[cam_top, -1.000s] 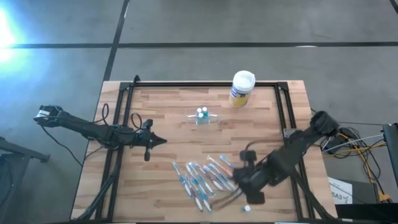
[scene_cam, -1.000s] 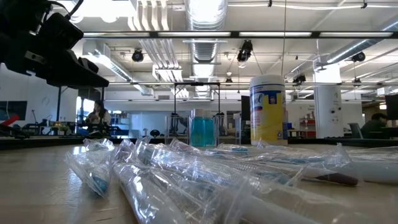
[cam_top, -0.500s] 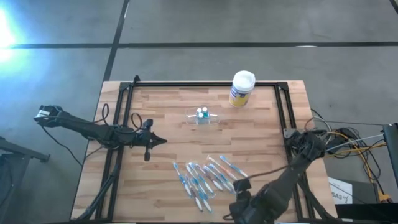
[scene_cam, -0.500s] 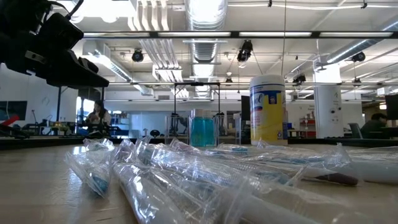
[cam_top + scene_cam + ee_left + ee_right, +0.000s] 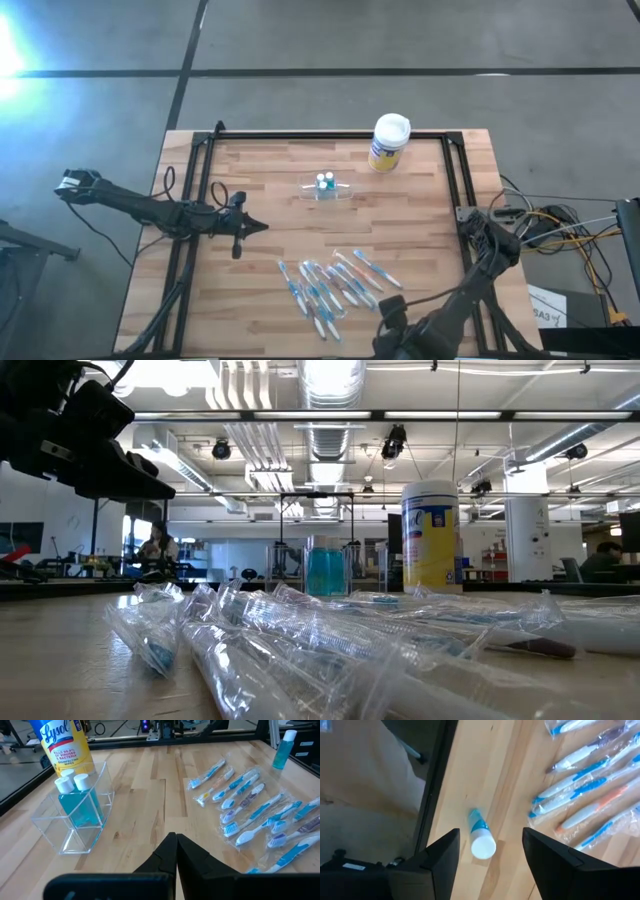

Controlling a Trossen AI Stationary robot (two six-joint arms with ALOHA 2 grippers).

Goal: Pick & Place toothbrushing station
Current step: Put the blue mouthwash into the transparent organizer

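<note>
Next, my right gripper grabs the small blue bottle by its white cap point(image 5: 481, 839) to place the bottle in the see-through holder.
The toothbrushing station is a see-through plastic holder point(image 5: 326, 189) point(image 5: 75, 820) at the table's middle, with three white-capped blue bottles in it. Wrapped toothbrushes point(image 5: 330, 285) point(image 5: 255, 815) lie flat toward the near edge. A small blue bottle with a white cap point(image 5: 481, 839) point(image 5: 283, 749) stands upright near the near edge. My right gripper point(image 5: 492, 836) point(image 5: 392, 320) hangs above it, pointing down and open, one finger on either side and clear of it. My left gripper point(image 5: 175, 840) point(image 5: 255, 226) waits shut at the table's left.
A yellow canister with a white lid point(image 5: 388, 142) point(image 5: 431, 535) stands at the far edge. A black frame point(image 5: 330, 135) runs around the tabletop. The near edge of the table point(image 5: 437, 815) lies close to the small bottle. Bare wood point(image 5: 290, 235) lies between holder and toothbrushes.
My right gripper has swung from beside the toothbrushes toward the table's near edge and come down, and it now hangs over the small bottle. The left arm and all objects have kept still.
</note>
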